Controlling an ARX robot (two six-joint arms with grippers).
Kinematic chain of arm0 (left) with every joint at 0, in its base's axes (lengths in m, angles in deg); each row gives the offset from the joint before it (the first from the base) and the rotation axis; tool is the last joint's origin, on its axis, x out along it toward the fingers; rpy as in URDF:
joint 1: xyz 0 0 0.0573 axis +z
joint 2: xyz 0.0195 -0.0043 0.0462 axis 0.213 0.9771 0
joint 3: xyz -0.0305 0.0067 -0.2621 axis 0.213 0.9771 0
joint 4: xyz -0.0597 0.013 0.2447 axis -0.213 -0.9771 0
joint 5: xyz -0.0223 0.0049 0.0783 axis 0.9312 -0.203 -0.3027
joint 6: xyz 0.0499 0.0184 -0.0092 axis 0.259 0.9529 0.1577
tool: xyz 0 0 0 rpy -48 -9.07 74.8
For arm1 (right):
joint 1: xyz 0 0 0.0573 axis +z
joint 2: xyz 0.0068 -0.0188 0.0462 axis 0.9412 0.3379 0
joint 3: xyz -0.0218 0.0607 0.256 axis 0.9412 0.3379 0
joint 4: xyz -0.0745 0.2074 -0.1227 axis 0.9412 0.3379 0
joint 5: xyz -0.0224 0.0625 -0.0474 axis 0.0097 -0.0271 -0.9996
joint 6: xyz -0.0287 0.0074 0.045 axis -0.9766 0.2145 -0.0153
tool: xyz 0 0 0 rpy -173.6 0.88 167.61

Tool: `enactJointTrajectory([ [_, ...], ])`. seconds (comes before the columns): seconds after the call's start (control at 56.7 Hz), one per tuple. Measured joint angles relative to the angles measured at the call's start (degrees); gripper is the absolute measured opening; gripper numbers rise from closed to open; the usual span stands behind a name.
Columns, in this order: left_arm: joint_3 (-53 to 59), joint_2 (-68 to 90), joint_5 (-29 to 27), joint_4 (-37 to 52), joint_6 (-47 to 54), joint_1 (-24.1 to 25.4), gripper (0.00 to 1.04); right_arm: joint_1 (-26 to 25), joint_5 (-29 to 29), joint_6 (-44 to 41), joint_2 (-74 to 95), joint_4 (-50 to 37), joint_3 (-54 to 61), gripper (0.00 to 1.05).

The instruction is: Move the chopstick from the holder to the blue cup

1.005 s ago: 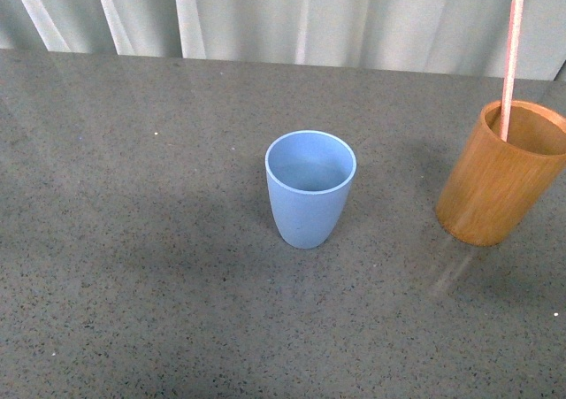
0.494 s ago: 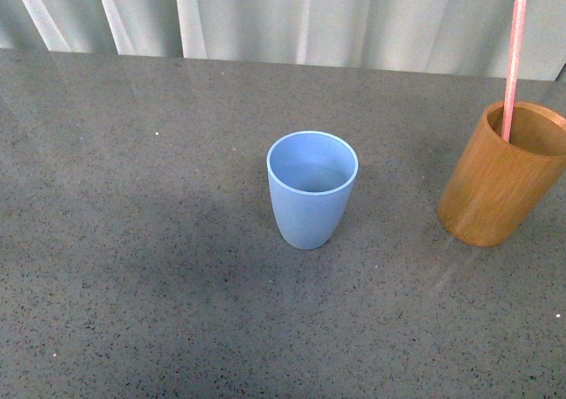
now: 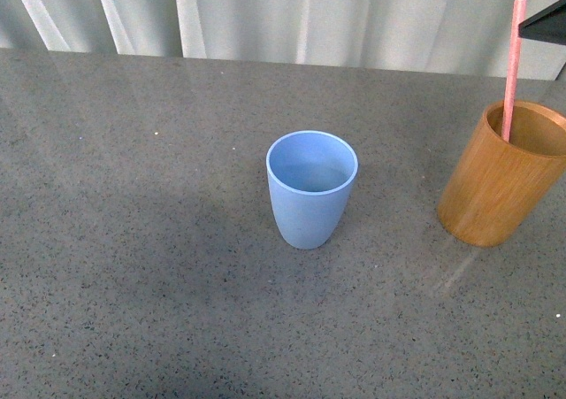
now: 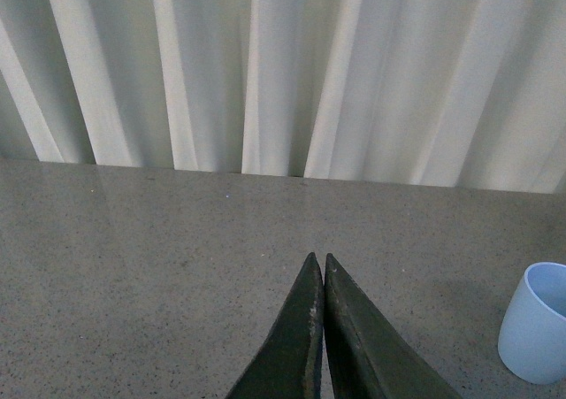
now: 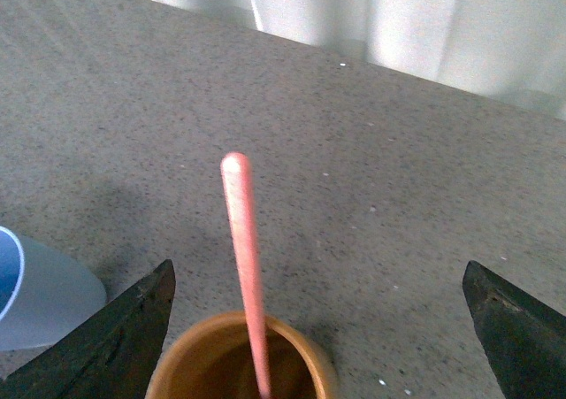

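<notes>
My right gripper should take hold of the chopstick by its top (image 5: 237, 171) next. Then the chopstick can go from the holder into the blue cup (image 5: 49, 293).
The pale pink chopstick (image 3: 511, 72) stands nearly upright in the orange-brown wooden holder (image 3: 497, 182) at the right of the table. The empty blue cup (image 3: 311, 187) stands mid-table, left of the holder. In the front view only one dark finger (image 3: 543, 22) of my right gripper shows, beside the chopstick's top. In the right wrist view my right gripper (image 5: 318, 271) is wide open above the holder (image 5: 311, 368), with the chopstick (image 5: 244, 257) rising between its fingers, nearer one of them and touching neither. The blue cup (image 5: 44, 297) shows at the edge. My left gripper (image 4: 318, 262) is shut and empty, apart from the blue cup (image 4: 538, 324).
The grey speckled table (image 3: 141, 240) ends at a white pleated curtain (image 3: 309, 14) along the back. Nothing else stands on the table.
A dark finger of my right gripper has come into the front view at the top right, beside the chopstick's top. Cup, holder and chopstick stay where they were.
</notes>
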Motion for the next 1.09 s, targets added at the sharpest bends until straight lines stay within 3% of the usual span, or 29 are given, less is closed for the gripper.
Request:
enactJointTrajectory([
  [0.212,0.0,0.0,0.0,0.0,0.02,0.0,0.04,3.19,-1.09,0.98,3.52,-2.43,-2.01,0.94],
  [0.547,0.0,0.0,0.0,0.0,0.0,0.0,0.04,4.46,-1.29,0.96,6.51,-2.49,-4.15,0.4],
  [0.653,0.0,0.0,0.0,-0.02,0.02,0.0,0.04,4.5,-0.44,1.77,6.51,-2.56,-4.48,0.15],
  [0.741,0.0,0.0,0.0,-0.02,0.0,0.0,0.04,4.5,0.15,2.4,6.51,-2.54,-4.7,0.03],
  [1.094,0.0,0.0,0.0,-0.02,0.0,0.0,0.04,2.64,2.34,7.61,1.29,-2.05,-6.23,0.03],
])
